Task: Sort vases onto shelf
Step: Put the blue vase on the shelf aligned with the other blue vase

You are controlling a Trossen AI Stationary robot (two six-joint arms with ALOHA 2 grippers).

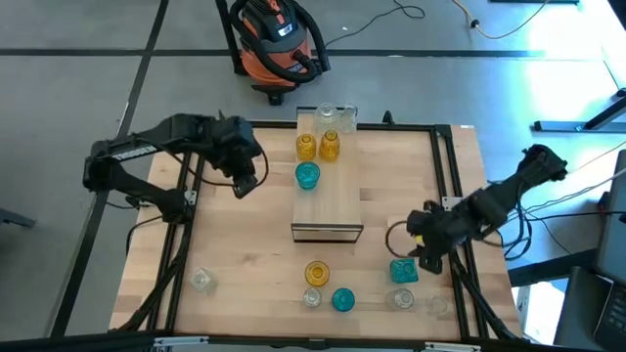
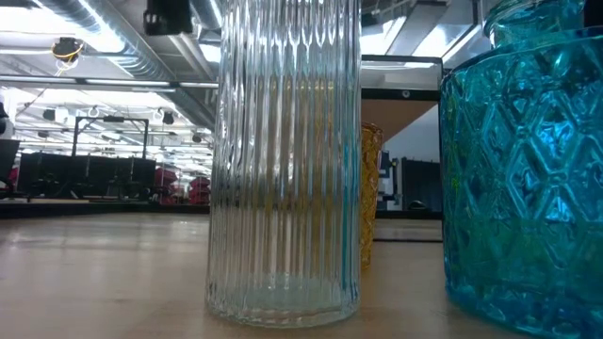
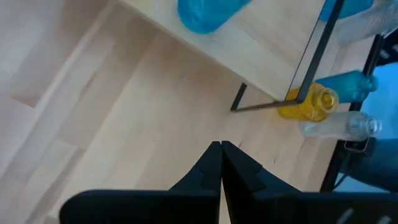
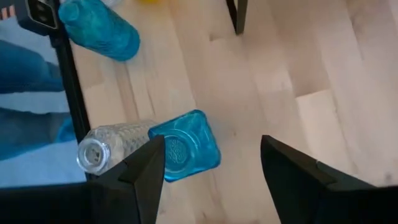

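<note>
The robot's right gripper next needs to pick up the square teal vase by its neck (image 1: 403,268) to sort the vase onto the shelf (image 1: 328,200).
The light-wood shelf (image 1: 328,200) lies along the table's middle. On its far half stand two clear vases (image 1: 335,117), two amber vases (image 1: 318,147) and a teal vase (image 1: 307,175). Near the front edge stand an amber vase (image 1: 316,273), a clear ribbed vase (image 1: 312,297) and a teal vase (image 1: 342,299). A square teal vase (image 1: 404,270) (image 4: 186,146) and clear vases (image 1: 403,298) stand at the near right. My right gripper (image 1: 425,256) (image 4: 211,165) is open just right of the square teal vase, touching nothing that I can see. My left gripper (image 1: 245,186) (image 3: 221,155) is shut and empty, left of the shelf.
A lone clear vase (image 1: 201,281) stands near the table's near left corner. The black table frame (image 1: 455,186) runs along the right side, close to my right arm. The clear ribbed vase (image 2: 283,160) and a teal vase (image 2: 523,169) fill the low view. An orange vacuum (image 1: 279,39) sits on the floor beyond.
</note>
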